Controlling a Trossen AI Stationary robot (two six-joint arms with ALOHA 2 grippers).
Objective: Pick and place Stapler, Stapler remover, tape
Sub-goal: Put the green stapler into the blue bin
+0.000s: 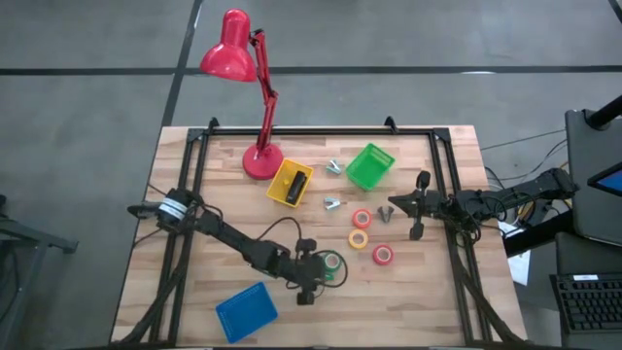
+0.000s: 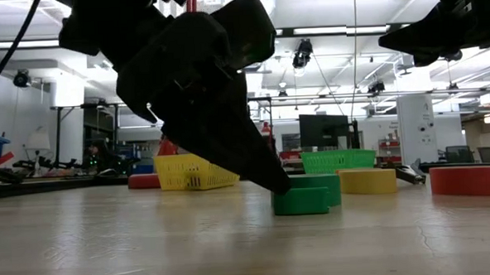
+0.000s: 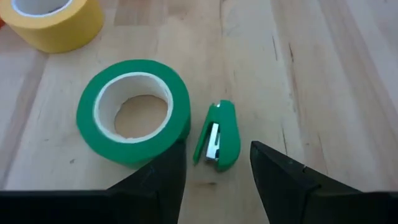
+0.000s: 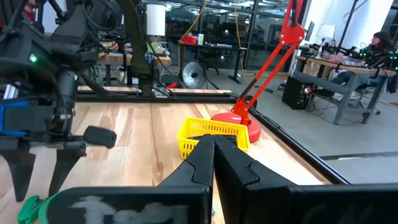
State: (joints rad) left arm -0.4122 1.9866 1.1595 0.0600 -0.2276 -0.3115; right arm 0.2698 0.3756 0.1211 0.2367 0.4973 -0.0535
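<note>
I need to grab the green stapler with my left gripper next, by its thick green end (image 3: 227,155), to place it in the blue basket.
My left gripper (image 3: 216,152) is open and low over the near part of the table (image 1: 311,280). Its fingers stand on either side of a small green stapler (image 3: 219,134), which lies flat on the wood. The green tape roll (image 3: 134,109) lies flat right beside it (image 1: 333,262). The orange (image 1: 362,218), yellow (image 1: 359,238) and red (image 1: 383,255) rolls lie flat to the right. A black stapler (image 1: 297,183) lies in the yellow basket (image 1: 282,190). My right gripper (image 4: 213,149) is shut and hovers at the right (image 1: 392,206), by a silvery claw (image 1: 384,215). My left gripper comes down slanting from the table's left. One finger (image 3: 163,177) stands close against the outer wall of the green tape roll (image 3: 180,134). Whether it touches the roll cannot be told. The green stapler lies between the fingers, apart from both.
A red desk lamp (image 1: 255,87) stands at the far left of the table. The green basket (image 1: 370,165) sits far right of centre and the blue basket (image 1: 245,311) at the near edge. Two more silvery claws (image 1: 333,167) (image 1: 331,203) lie mid-table. A black frame (image 1: 321,131) rims the table.
</note>
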